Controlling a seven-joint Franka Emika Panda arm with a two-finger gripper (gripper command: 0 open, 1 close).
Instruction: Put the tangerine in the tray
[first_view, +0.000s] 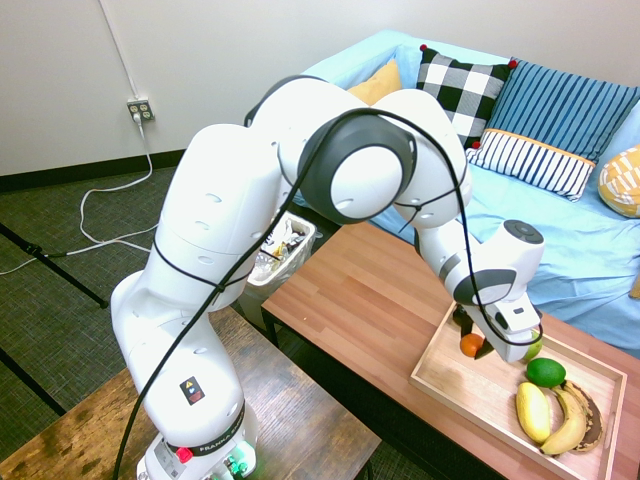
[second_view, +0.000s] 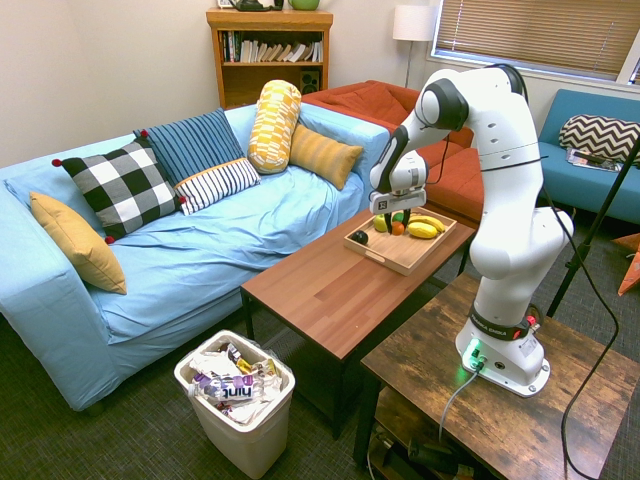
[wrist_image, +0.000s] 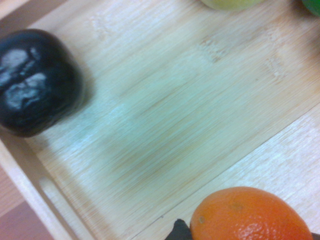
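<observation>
The tangerine (first_view: 471, 345) still hangs above the bottom of the light-wood tray, so my gripper keeps hold of it now until it is lower.
The tangerine (first_view: 471, 345) is a small bright-orange fruit, and my gripper (first_view: 478, 343) is shut on it. It hangs low over the near-left part of the light-wood tray (first_view: 470, 392) on the coffee table. From the other side, the tangerine (second_view: 398, 228) shows under the gripper (second_view: 397, 221), inside the tray (second_view: 392, 256). In the wrist view the tangerine (wrist_image: 250, 216) rises from the bottom edge above the bare tray floor (wrist_image: 165, 125). Whether it touches the floor I cannot tell.
The tray also holds bananas (first_view: 548, 415), a green lime (first_view: 545, 372), a yellow-green apple (first_view: 534, 348) behind the gripper, and a dark round fruit (wrist_image: 35, 82) in one corner. A white bin (second_view: 235, 395) of trash stands beside the table. The blue sofa (second_view: 200, 230) runs behind it.
</observation>
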